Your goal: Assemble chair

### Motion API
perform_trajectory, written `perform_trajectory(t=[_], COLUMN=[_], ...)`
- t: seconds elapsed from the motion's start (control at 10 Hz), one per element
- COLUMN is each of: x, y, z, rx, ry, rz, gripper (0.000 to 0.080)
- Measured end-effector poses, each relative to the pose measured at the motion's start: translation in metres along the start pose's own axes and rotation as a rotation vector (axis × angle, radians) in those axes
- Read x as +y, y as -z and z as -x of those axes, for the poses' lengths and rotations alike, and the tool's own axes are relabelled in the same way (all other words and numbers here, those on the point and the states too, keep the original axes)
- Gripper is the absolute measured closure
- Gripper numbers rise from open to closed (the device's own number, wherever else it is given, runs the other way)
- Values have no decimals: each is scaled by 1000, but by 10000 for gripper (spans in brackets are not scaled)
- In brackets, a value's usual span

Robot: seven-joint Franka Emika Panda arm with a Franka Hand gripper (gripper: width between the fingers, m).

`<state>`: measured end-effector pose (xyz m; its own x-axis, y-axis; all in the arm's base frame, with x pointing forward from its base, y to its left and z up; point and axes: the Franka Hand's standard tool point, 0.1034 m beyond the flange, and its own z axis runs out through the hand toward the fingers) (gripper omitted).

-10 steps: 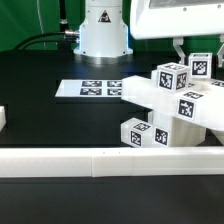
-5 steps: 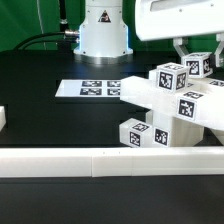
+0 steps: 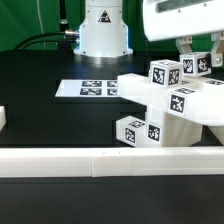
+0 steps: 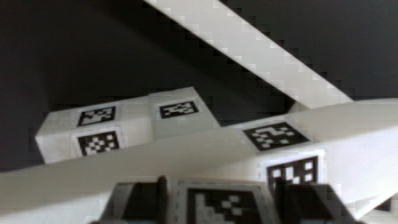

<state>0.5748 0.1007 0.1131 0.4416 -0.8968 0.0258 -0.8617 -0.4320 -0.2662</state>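
Note:
The lower edge of the tagged cube meets the white panel point(image 4: 214, 160) of the chair, which is leaning, so the cube would tip over with the chair if my gripper opened now.
The chair point(image 3: 176, 105) is a cluster of white tagged blocks and panels at the exterior view's right, resting tilted against the border rail. My gripper point(image 3: 199, 58) is above its upper right part, shut on a tagged cube-like end point(image 3: 201, 63) of the chair. In the wrist view my gripper point(image 4: 222, 206) has a dark finger on each side of a tagged white face point(image 4: 224, 202). Beyond that face lie a white panel point(image 4: 214, 160) and a tagged block point(image 4: 125, 127) of the chair.
The marker board point(image 3: 95, 88) lies flat behind the chair, in front of the robot base point(image 3: 103, 30). The long low white border rail point(image 3: 90, 160) runs across the front. A small white piece point(image 3: 3, 118) sits at the exterior view's left edge.
The chair's lower blocks have shifted slightly toward the exterior view's left, and the wrist body has turned in place. The gripper stays shut on the same end.

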Motion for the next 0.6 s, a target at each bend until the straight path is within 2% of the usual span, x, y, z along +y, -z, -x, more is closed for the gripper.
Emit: perform_trajectory(t=[0.2, 0.3, 0.4, 0.5, 0.6], x=[0, 0, 0, 0, 0], y=[0, 0, 0, 0, 1], z=[1, 1, 1, -1, -3], rx=[-6, -6, -6, -6, -4], ry=[-90, -78, -76, -41, -13], rz=[-4, -3, -3, -3, -4], gripper=[517, 419, 281, 188, 188])
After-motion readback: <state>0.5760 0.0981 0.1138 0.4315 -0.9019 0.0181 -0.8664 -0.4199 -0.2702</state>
